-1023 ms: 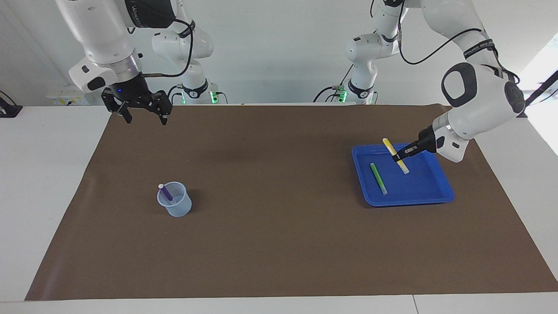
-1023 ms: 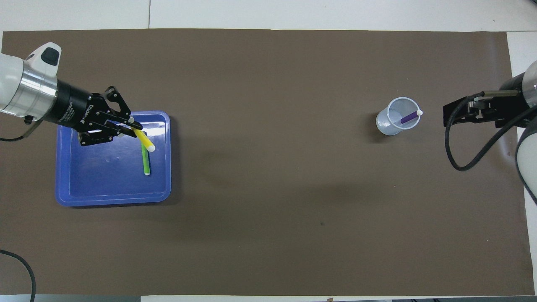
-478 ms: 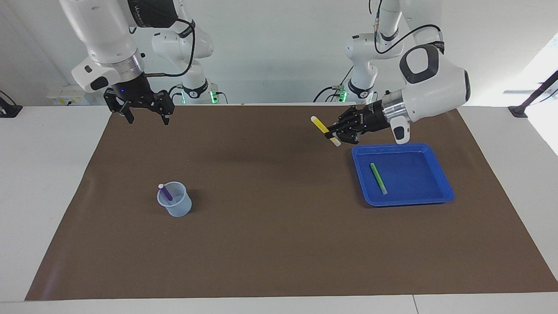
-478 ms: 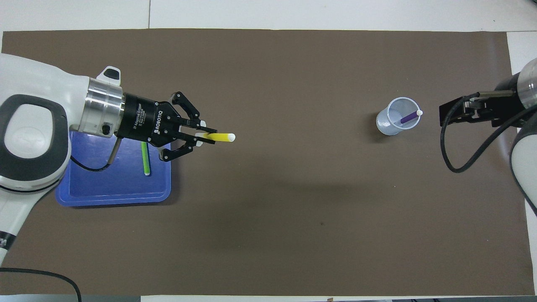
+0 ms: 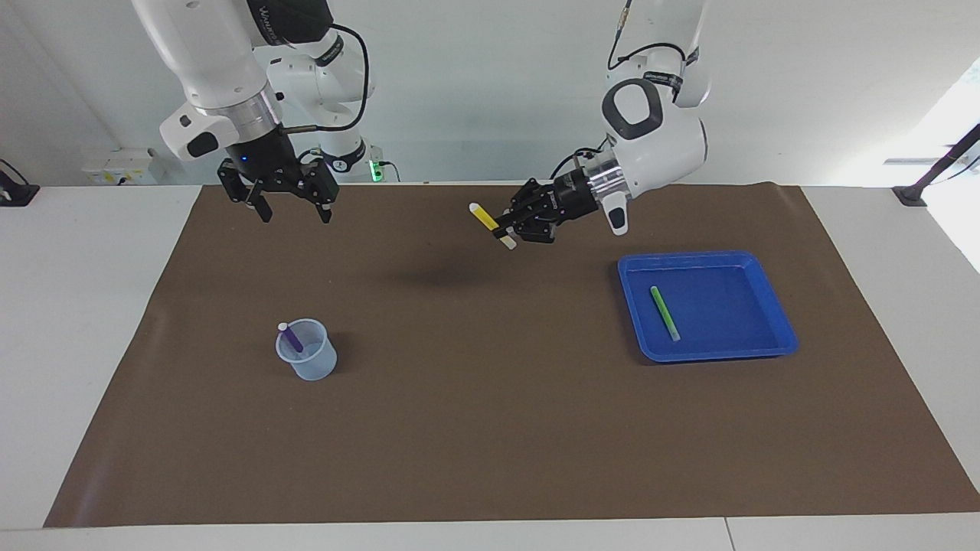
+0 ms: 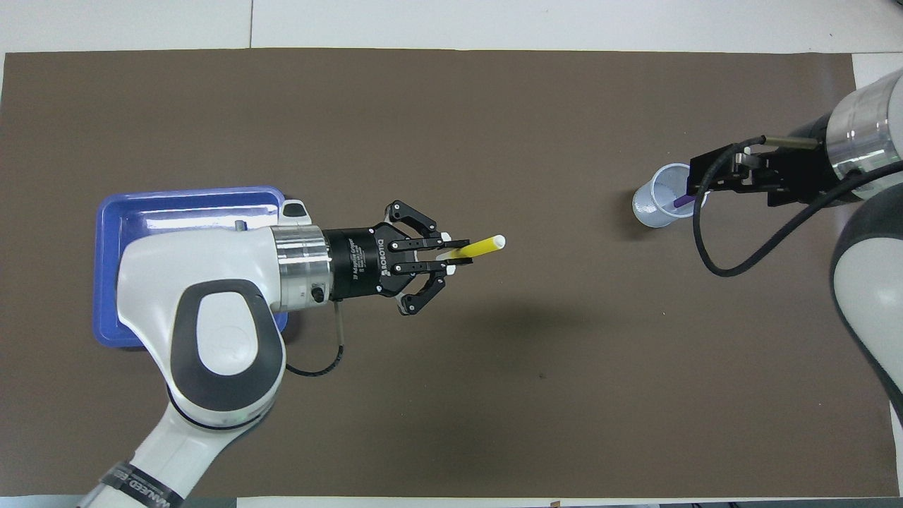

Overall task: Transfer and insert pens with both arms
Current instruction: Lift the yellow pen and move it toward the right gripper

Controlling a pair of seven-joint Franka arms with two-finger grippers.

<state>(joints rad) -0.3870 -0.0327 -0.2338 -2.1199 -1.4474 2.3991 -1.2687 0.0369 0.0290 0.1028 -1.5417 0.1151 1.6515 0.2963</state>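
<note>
My right gripper reaches and grabs the yellow pen's loose end sticking out next, since my left gripper's fingers cover one end of the yellow pen [image 5: 484,217].
My left gripper [image 5: 509,228] [image 6: 451,255] is shut on the yellow pen [image 5: 484,217] [image 6: 483,246] and holds it in the air over the bare mat, between the tray and the table's middle. The pen sticks out toward the right arm's end. The green pen [image 5: 664,312] lies in the blue tray [image 5: 689,257] [image 6: 190,192]; my left arm hides it in the overhead view. The purple pen [image 5: 292,337] [image 6: 682,202] stands tilted in the clear cup [image 5: 308,361] [image 6: 655,206]. My right gripper [image 5: 295,217] [image 6: 698,180] hangs open and high, holding nothing.
A brown mat [image 5: 490,428] covers most of the white table. The right arm's white base with a green light stands at the robots' edge of the table. The right arm's black cable [image 6: 719,261] hangs in a loop beside the cup.
My left gripper lifted the yellow pen out of the tray and carried it toward the table's middle. My right gripper drifted toward the middle and now overlaps the cup from above.
</note>
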